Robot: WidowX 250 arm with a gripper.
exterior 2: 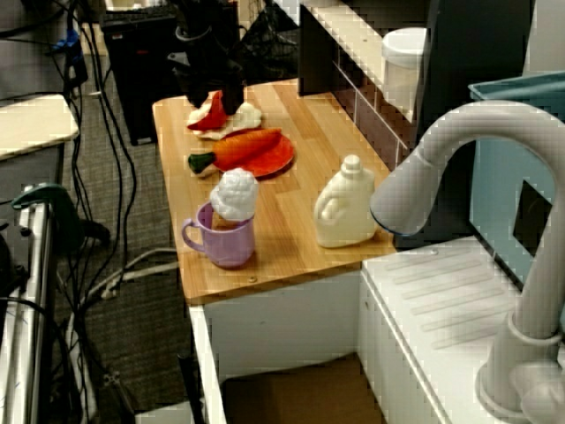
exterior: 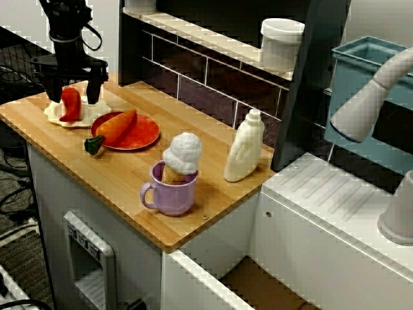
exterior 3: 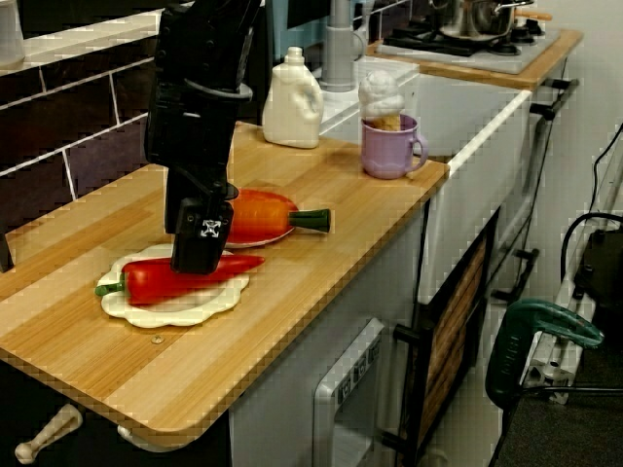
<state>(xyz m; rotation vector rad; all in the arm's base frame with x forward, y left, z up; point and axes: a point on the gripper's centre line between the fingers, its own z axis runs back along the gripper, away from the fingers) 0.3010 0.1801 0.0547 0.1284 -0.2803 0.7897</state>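
I should next use my gripper to grab the red pepper by its body (exterior: pixel 71 106). Then the pepper can move onto the red plate (exterior: pixel 143 137) with the carrot.
My black gripper (exterior: pixel 74 97) hangs low over the far left end of the wooden counter (exterior: pixel 129 174), open. Its two fingers straddle a red pepper (exterior: pixel 71 106) that rests on a cream scalloped plate (exterior: pixel 53 116). In the view from the counter's end, one finger (exterior 3: pixel 202 238) stands in front of the pepper (exterior 3: pixel 156 280), which lies flat along the plate (exterior 3: pixel 165 311). The finger on the carrot side shows a gap to the pepper. Just right of the plate, a carrot (exterior: pixel 116 126) lies on a red plate (exterior: pixel 143 137).
A purple mug (exterior: pixel 173 190) holding an ice-cream cone (exterior: pixel 182 152) stands near the front edge. A white detergent bottle (exterior: pixel 245 147) is by the back wall. A white canister (exterior: pixel 281 42) sits on the shelf. A grey faucet (exterior: pixel 368 97) overhangs the sink side.
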